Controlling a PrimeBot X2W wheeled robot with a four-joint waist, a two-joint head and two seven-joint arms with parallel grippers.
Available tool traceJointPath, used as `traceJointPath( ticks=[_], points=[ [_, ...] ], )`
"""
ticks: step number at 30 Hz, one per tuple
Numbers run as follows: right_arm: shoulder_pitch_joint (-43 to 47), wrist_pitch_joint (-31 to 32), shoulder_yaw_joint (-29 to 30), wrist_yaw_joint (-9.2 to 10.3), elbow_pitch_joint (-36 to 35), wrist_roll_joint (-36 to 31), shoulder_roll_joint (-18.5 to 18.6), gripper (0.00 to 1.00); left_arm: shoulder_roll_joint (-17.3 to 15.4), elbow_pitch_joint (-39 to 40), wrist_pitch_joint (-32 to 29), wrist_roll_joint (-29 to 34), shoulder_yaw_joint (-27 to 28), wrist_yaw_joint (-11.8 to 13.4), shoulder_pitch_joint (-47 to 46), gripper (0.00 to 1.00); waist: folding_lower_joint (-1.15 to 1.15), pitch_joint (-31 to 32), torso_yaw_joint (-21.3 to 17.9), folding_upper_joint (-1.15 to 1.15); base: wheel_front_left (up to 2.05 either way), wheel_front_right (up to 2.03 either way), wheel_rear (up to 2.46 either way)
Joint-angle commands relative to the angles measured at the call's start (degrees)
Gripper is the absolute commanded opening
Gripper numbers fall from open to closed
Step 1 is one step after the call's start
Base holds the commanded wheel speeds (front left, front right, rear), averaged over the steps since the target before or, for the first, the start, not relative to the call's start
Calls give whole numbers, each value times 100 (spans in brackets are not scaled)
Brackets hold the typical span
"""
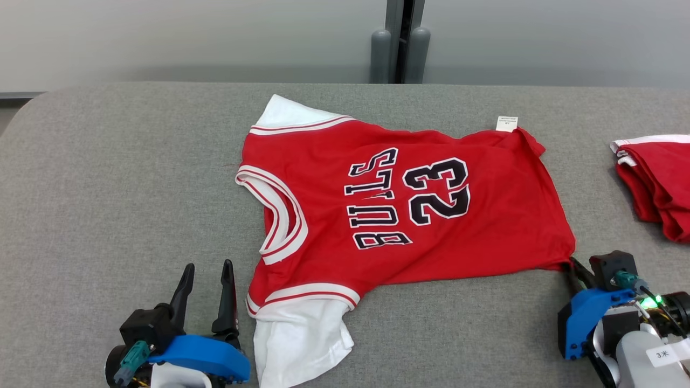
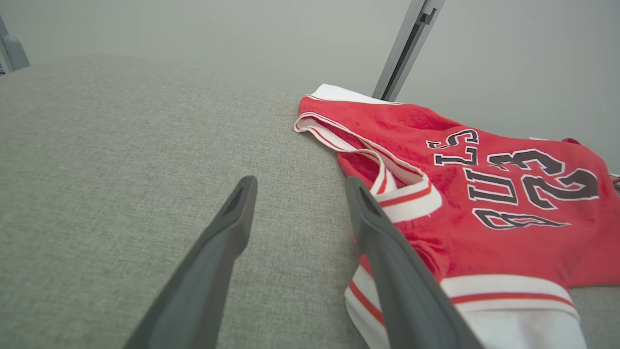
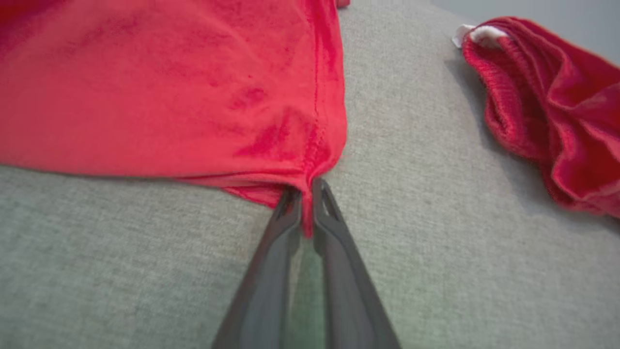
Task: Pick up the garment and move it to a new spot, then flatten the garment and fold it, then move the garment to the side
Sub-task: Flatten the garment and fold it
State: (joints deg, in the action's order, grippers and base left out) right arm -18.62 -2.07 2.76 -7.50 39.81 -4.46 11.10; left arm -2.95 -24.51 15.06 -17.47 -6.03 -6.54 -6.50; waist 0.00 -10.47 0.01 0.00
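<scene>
I need to grab the jersey by its white sleeve edge (image 1: pixel 257 328) beside its shoulder with my left gripper next, because the jersey's lettered front (image 1: pixel 407 200) is flat on the tabletop.
The garment (image 1: pixel 399 205) is a red jersey with white sleeves and "BULLS 23" on it, spread across the middle of the grey table with its neck to the left. In the right wrist view my right gripper (image 3: pixel 305 194) is shut on the jersey's near hem corner (image 3: pixel 300 160), red cloth pinched between the tips. In the head view that gripper (image 1: pixel 572 267) sits at the garment's lower right corner. My left gripper (image 1: pixel 206 275) stands open just left of the near white sleeve (image 1: pixel 299 339), holding nothing. From the left wrist, its open fingers (image 2: pixel 387 252) rest beside the jersey (image 2: pixel 484 194).
A second red garment (image 1: pixel 660 180) lies bunched at the table's right edge, also seen as a red pile (image 3: pixel 552 106) from the right wrist. A grey post (image 1: pixel 400 43) stands behind the table. Bare grey tabletop (image 1: pixel 118 178) stretches to the left.
</scene>
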Motion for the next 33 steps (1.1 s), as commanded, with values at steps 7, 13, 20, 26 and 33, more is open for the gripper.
traceJointPath(
  ticks=[7, 13, 20, 26, 33],
  points=[
    [-520, -303, -216, 2, -79, 70, 292, 0, -13, 15, 16, 28, 98, 25, -28, 100, 0, 69, -65, 0, 0, 0, 0],
    [-732, -228, -491, 2, -1077, -18, 618, 0, -7, 20, 16, -11, 99, 24, 26, 100, 0, 192, -152, 0, 0, 0, 0],
    [-74, 209, -126, 2, -2256, -128, 832, 0, 0, 23, 16, -54, 32, 18, 49, 100, 0, 210, -107, 0, 0, 0, 0],
    [543, 131, 331, 2, -1910, -231, 607, 3, 5, 20, 16, -62, -22, 15, -27, 100, 0, 143, -53, 0, 0, 0, 0],
    [816, -381, 901, 2, -1285, -345, 195, 100, 5, -15, 16, -7, -202, -8, -55, 100, 0, 144, -80, 0, 0, 0, 0]
  ],
)
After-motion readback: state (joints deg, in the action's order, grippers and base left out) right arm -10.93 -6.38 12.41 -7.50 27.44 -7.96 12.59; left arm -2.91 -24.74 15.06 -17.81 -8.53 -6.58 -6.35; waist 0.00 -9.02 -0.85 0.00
